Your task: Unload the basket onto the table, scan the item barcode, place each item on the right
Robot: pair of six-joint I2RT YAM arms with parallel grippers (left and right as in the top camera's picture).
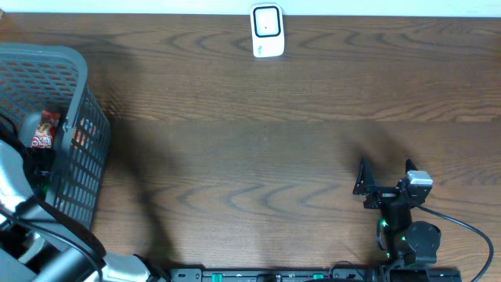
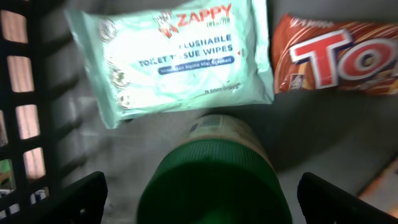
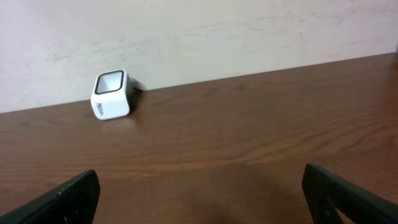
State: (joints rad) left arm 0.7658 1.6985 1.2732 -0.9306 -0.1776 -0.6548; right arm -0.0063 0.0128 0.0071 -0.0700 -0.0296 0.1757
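My left gripper grips the jar from its green lid end [image 2: 214,185] next, fingers on opposite sides, so the printed label stays uncovered for barcode scanning.
In the left wrist view, my left gripper [image 2: 202,202] hangs open inside the grey basket [image 1: 78,133]. A jar with a dark green lid [image 2: 214,180] stands between its fingers [image 2: 81,199] without touching them. Beyond the jar, a mint-green pack of Zappy wipes [image 2: 174,56] and a red snack pack [image 2: 336,56] lie on the basket floor. The white barcode scanner [image 1: 267,31] stands at the table's far edge, seen small in the right wrist view as the scanner [image 3: 111,94]. My right gripper [image 1: 386,176] is open and empty above the wood near the front right.
The basket's black mesh wall [image 2: 18,124] stands close on the left of my left gripper. An orange item edge [image 2: 385,180] shows at the right. The red snack pack [image 1: 45,129] shows over the basket rim. A cable [image 1: 470,231] trails from the right arm.
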